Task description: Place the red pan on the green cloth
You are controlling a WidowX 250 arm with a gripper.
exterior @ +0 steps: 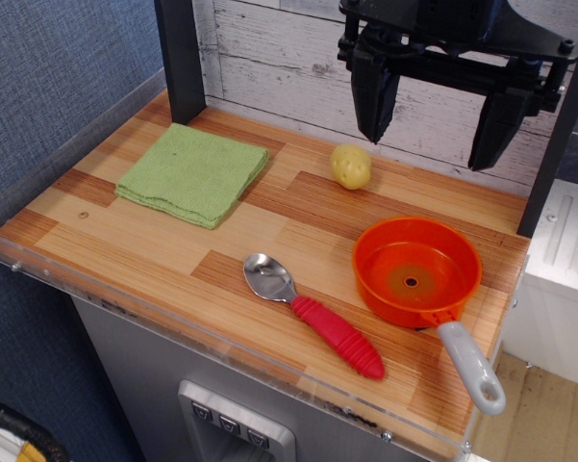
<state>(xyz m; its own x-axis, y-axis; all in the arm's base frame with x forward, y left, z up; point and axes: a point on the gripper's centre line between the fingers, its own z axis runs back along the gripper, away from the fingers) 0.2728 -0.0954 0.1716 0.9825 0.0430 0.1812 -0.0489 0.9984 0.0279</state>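
The pan's round bowl [415, 273] is wider than my open fingers, so my gripper will next pinch the pan's thin rim, away from the handle [360, 249].
The red pan [416, 270] sits on the wooden table at the right, its light grey handle [471, 366] pointing toward the front right corner. The green cloth [193, 173] lies flat at the back left of the table, well apart from the pan. My gripper [433, 130] hangs high above the back right of the table, over the area just behind the pan. Its two black fingers [374, 96] are spread wide and hold nothing.
A metal spoon with a red handle [313, 313] lies in the front middle, between cloth and pan. A yellow potato [350, 166] sits at the back centre. A black post [181, 58] stands behind the cloth. A clear rim [38, 274] edges the table.
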